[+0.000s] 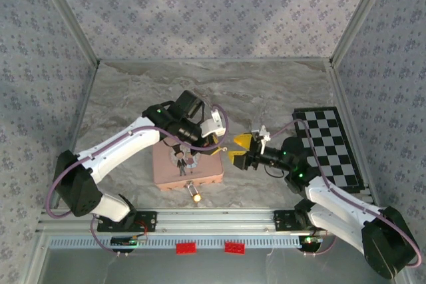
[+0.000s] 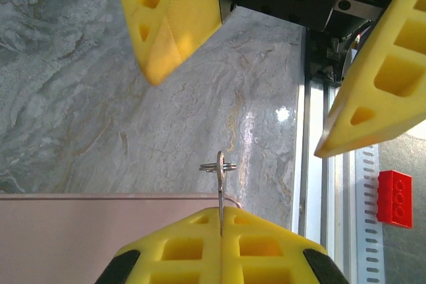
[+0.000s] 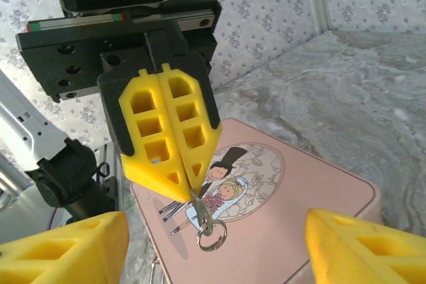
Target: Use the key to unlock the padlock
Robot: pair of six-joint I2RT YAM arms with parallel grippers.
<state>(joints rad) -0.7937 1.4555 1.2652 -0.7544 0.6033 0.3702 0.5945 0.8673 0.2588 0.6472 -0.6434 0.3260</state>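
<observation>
My right gripper grabs the key (image 2: 220,187) by its ring end (image 2: 220,166) next, which leaves the key's blade free to go into the padlock and unlock it.
My left gripper (image 2: 221,221) is shut on the key (image 2: 220,187), a thin metal blade that sticks out of the fingertips with a small split ring (image 2: 218,166) at its free end. In the right wrist view the key (image 3: 204,212) hangs over the pink box (image 3: 299,231) with the cartoon couple. My right gripper (image 1: 237,149) is open, with one yellow finger on each side of the key and neither touching it. The small brass padlock (image 1: 195,195) lies against the box's near edge, apart from both grippers.
A black-and-white checkered board (image 1: 333,144) lies at the right of the table. Two red bricks (image 1: 186,248) sit on the rail in front of the arm bases. Patterned walls close the table on three sides.
</observation>
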